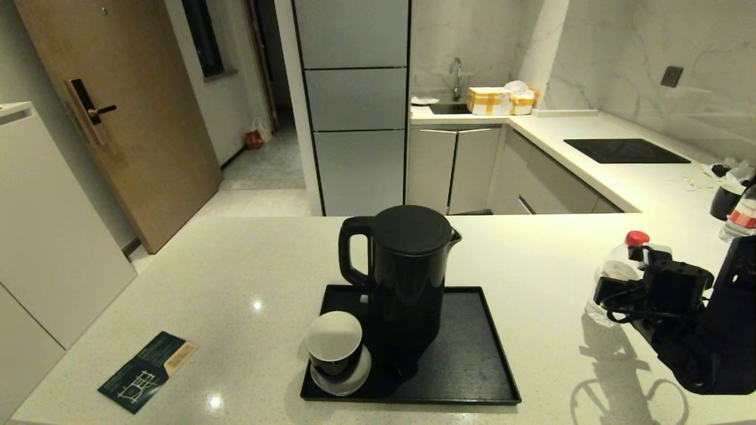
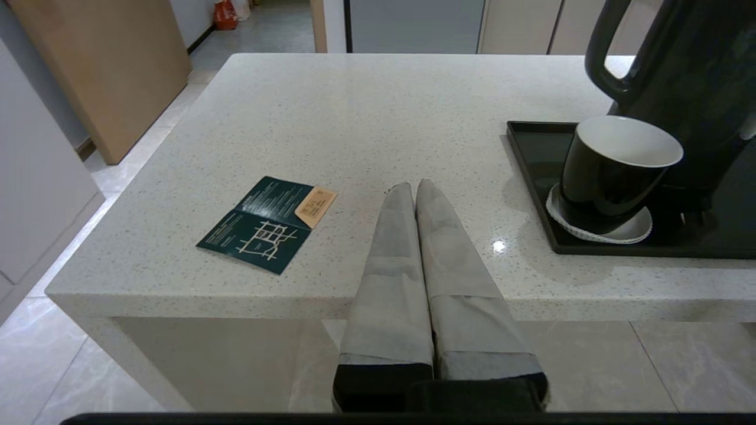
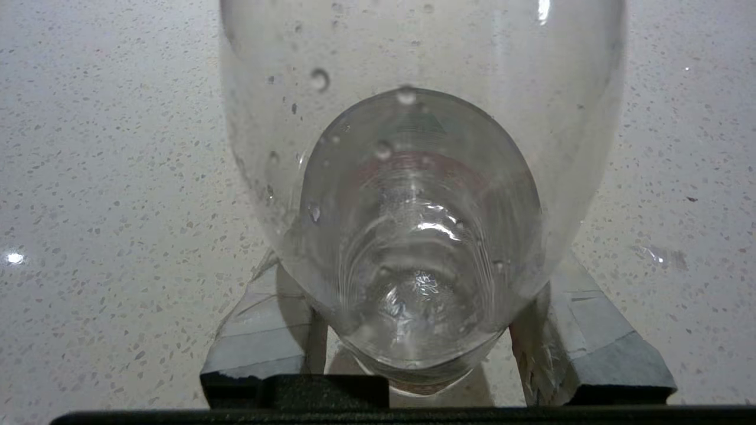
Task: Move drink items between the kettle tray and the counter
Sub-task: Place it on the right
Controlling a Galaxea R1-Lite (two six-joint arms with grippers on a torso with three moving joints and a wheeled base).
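Observation:
The bottle's base (image 1: 600, 318) (image 3: 422, 379) meets its shadow on the counter. The bottle would stand there if my right gripper opened, so it is time to release the bottle now.
The black kettle (image 1: 407, 277) stands on the black tray (image 1: 472, 354) in the middle of the cream counter (image 1: 236, 283). A black cup (image 1: 334, 342), white inside, sits on a white saucer at the tray's front left corner. At the right, my right gripper (image 3: 416, 260) is shut on the clear bottle (image 1: 617, 268) with the red cap. The bottle leans over the counter, right of the tray, with a finger (image 3: 266, 330) on each side. My left gripper (image 2: 413, 186) is shut and empty, parked off the counter's front edge, left of the cup (image 2: 614, 171).
A dark green leaflet (image 1: 147, 372) lies at the counter's front left. A second bottle (image 1: 741, 218) and another black cup (image 1: 726, 200) stand at the far right. A black hob panel (image 1: 626, 150) is set into the back counter.

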